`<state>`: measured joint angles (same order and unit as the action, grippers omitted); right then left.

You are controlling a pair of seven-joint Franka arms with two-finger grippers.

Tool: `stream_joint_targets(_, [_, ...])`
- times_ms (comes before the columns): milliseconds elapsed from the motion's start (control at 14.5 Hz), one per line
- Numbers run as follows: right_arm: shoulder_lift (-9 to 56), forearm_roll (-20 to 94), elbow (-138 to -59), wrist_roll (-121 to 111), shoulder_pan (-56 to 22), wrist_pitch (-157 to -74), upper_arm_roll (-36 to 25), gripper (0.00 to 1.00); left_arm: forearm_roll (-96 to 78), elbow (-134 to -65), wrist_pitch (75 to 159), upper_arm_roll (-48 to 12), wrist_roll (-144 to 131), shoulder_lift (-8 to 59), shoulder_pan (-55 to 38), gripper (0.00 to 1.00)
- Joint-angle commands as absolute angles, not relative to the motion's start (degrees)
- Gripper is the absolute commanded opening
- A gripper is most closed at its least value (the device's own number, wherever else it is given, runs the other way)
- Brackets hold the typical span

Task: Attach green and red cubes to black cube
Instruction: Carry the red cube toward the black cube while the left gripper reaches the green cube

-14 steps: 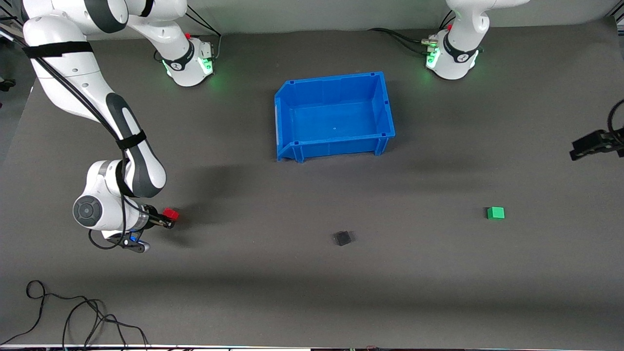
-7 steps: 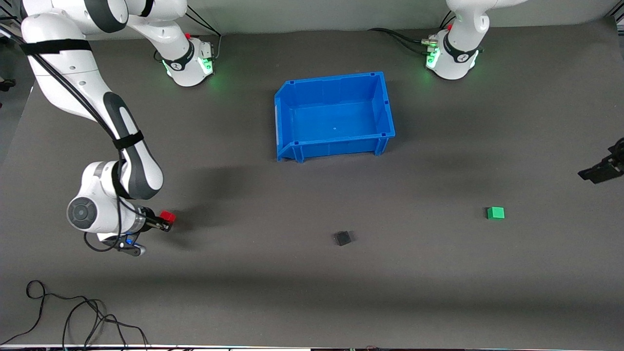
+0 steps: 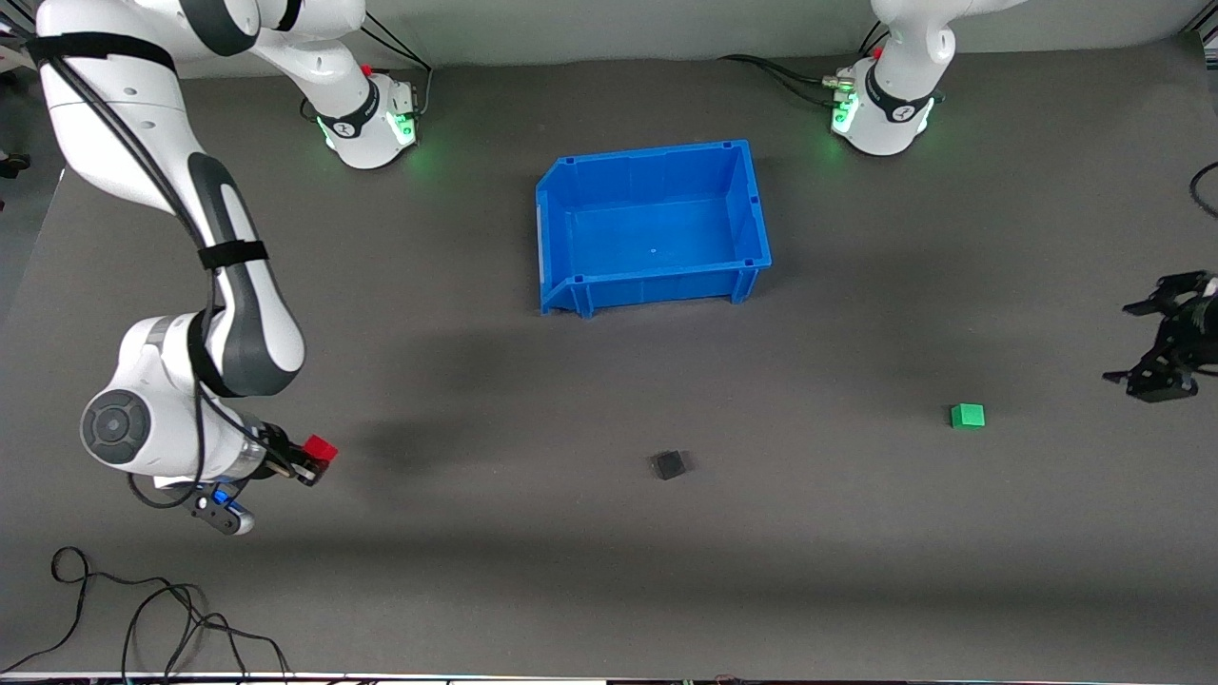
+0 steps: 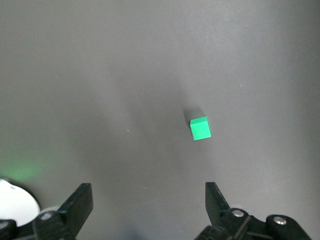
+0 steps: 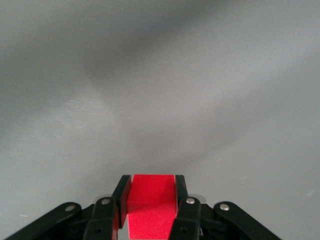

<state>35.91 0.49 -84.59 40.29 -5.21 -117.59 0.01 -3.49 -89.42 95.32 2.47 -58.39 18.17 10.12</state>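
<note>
My left gripper needs to take the green cube (image 3: 968,415) by its opposite sides next. Then it can attach it to the black cube (image 3: 669,464).
The black cube (image 3: 669,464) sits on the grey mat, nearer the front camera than the blue bin. The green cube (image 3: 968,415) lies on the mat toward the left arm's end; it also shows in the left wrist view (image 4: 200,128). My left gripper (image 3: 1154,348) is open and empty, up over the mat beside the green cube; its fingers (image 4: 79,206) stand wide apart. My right gripper (image 3: 309,457) is shut on the red cube (image 3: 321,447), held above the mat at the right arm's end. The red cube fills the gap between the fingers in the right wrist view (image 5: 151,202).
A blue open bin (image 3: 571,285) stands mid-table, farther from the front camera than the cubes. A black cable (image 3: 143,618) lies on the mat near the front edge at the right arm's end. The arm bases (image 3: 366,119) stand along the table's back edge.
My right gripper has carried the red cube toward the front camera and outward. My left gripper has moved toward the front camera and turned, and now points over the mat by the green cube.
</note>
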Motion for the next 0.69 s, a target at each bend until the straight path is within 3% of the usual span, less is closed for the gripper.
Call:
stream_joint_targets(0, [38.57, 1.49, -80.17, 56.63, -11.05, -116.1, -0.35, 0.37, -4.92, -88.42, 99.47, 2.02, -67.82, 21.61, 10.73, 1.0])
stream_joint_targets(346, [44.2, 2.19, -73.93, 78.54, -18.8, -116.1, -0.26, 0.36, -1.76, -96.48, 113.61, 2.02, -76.29, 25.75, 7.12, 1.0])
stream_joint_targets(622, [47.89, 9.66, -69.45, 84.88, -21.7, -116.28, -0.26, 0.35, -1.58, -104.14, 126.62, 2.02, -76.38, 26.89, 6.77, 1.0])
